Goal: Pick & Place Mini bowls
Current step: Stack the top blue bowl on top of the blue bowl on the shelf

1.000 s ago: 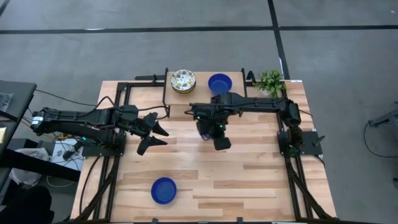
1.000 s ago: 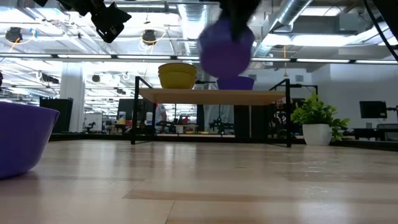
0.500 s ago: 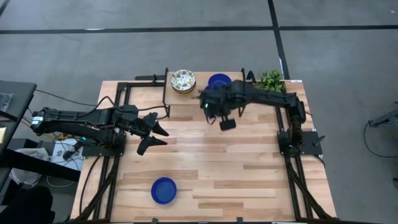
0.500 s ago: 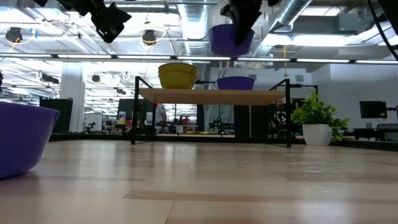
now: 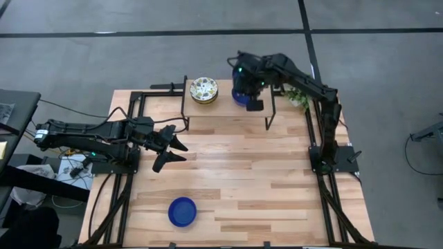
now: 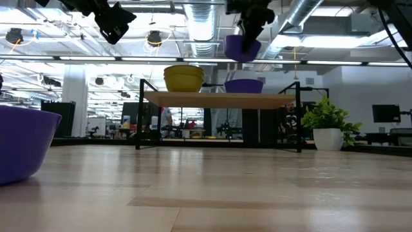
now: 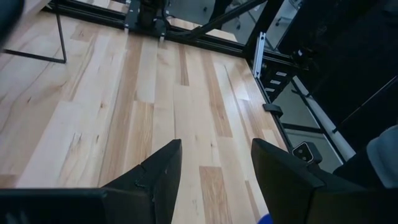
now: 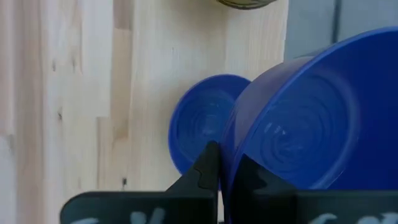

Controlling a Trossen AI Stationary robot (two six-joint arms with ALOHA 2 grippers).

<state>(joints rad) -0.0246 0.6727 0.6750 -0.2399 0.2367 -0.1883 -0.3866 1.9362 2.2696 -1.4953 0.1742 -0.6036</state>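
Observation:
The lower bowl's hollow (image 8: 203,119) shows beside the held bowl's side (image 8: 255,101), so my right gripper should keep holding the blue bowl and lower it about 7 cm first, until its base enters the lower bowl, and only then let go.
My right gripper (image 5: 249,88) is shut on a cobalt blue mini bowl (image 6: 243,46) and hangs over the raised shelf (image 6: 219,98) at the table's far edge. It holds that bowl just above a second blue bowl (image 8: 199,130), which stands on the shelf. A stack of white floral bowls (image 5: 203,89) sits on the shelf to its left. A third blue bowl (image 5: 182,211) rests on its base near the table's near edge. My left gripper (image 5: 169,149) waits open above the table's left middle, touching nothing. My right gripper pinches the held blue bowl by its rim (image 8: 225,163), with one finger inside the bowl and one outside. The bowl is lifted clear and tilted, its hollow turned toward the wrist camera, above the blue bowl on the shelf.
A small green potted plant (image 6: 325,122) stands at the far right corner beside the shelf, partly under my right arm in the high view. Black rail frames (image 5: 325,200) run along the table's left and right sides. Bare wood (image 5: 242,173) lies between the shelf and the near blue bowl.
My right gripper has carried the blue bowl from above the table's middle toward the far edge and upward, ending over the blue bowl on the shelf. The bowl stayed in its hold throughout.

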